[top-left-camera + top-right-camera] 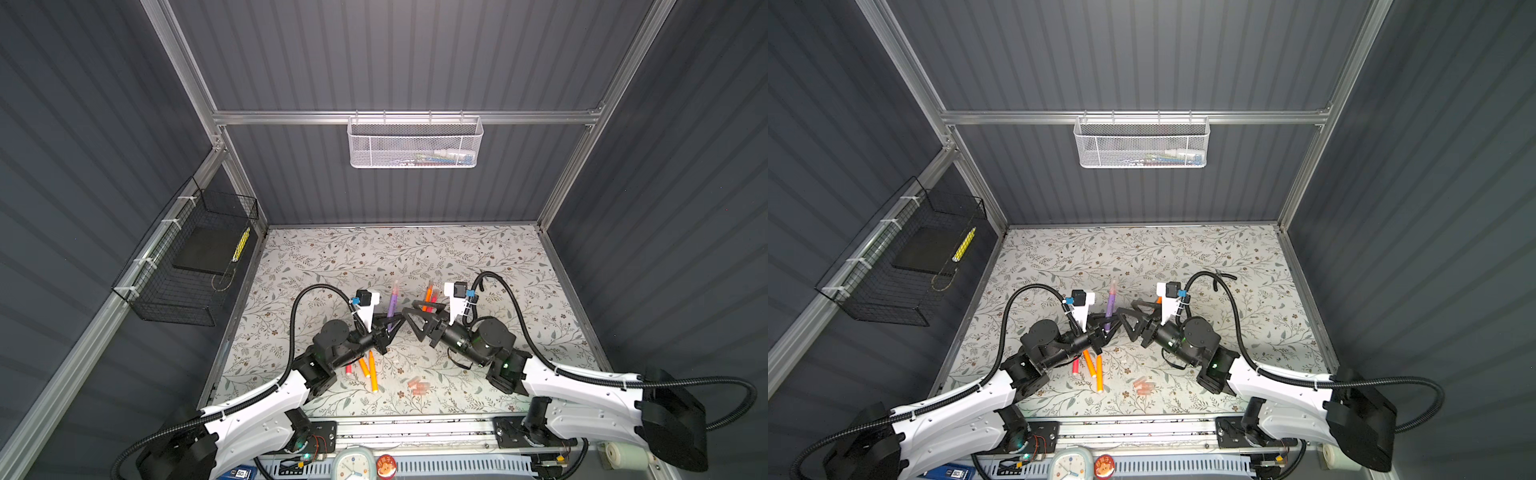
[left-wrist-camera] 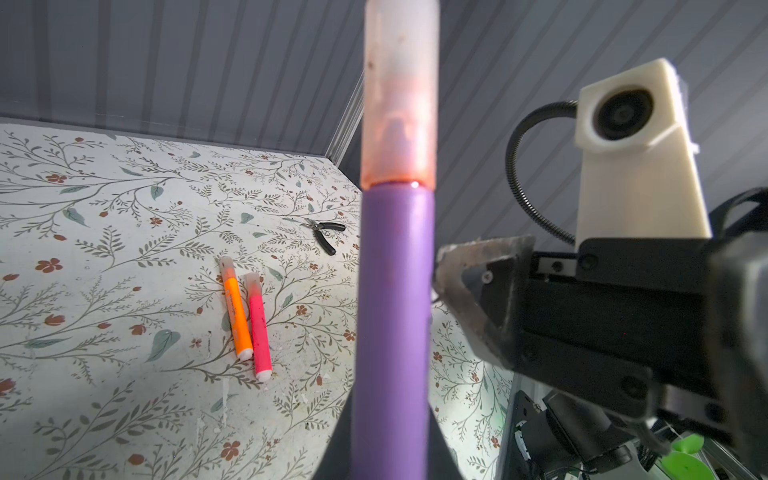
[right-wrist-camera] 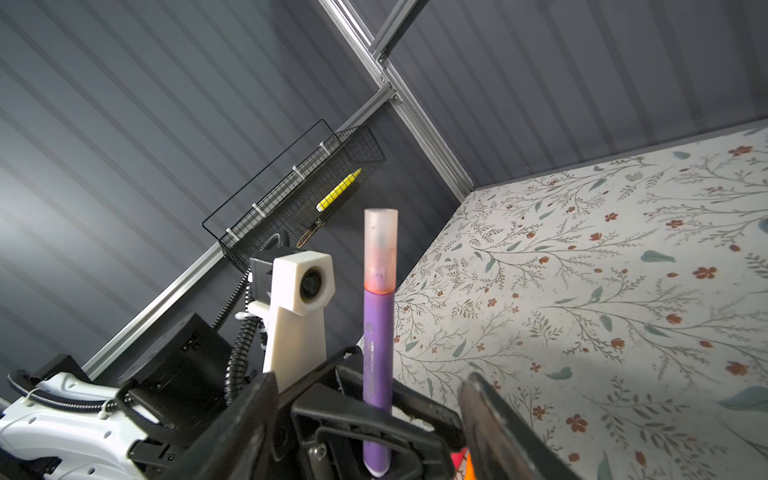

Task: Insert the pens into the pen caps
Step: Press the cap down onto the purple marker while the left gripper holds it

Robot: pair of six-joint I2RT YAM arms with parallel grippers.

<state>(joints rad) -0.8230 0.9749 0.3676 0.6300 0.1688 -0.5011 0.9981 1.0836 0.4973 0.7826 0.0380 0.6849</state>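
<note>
The purple pen needs to go all the way in, so my right gripper should next grab the translucent pen cap, opposite my left gripper's hold.
A purple pen (image 2: pixel 392 311) stands upright with my left gripper (image 2: pixel 390 453) shut on its lower end. A translucent pinkish pen cap (image 2: pixel 400 95) sits on the pen's top end. In both top views the pen (image 1: pixel 392 305) (image 1: pixel 1111 307) rises between the two grippers at mid-table. My right gripper (image 3: pixel 368 386) is open, its fingers spread to either side of the pen without touching it. Two orange pens (image 1: pixel 372 372) and a red one (image 1: pixel 349 368) lie uncapped by the left arm. A cluster of loose pen caps (image 1: pixel 417 386) lies near the front.
A capped orange pen (image 2: pixel 237 316) and a capped pink pen (image 2: pixel 259 328) lie side by side behind the right gripper. Black-handled pliers (image 2: pixel 324 232) lie farther back. A white mesh basket (image 1: pixel 415 143) hangs on the back wall and a black wire basket (image 1: pixel 187 266) on the left wall.
</note>
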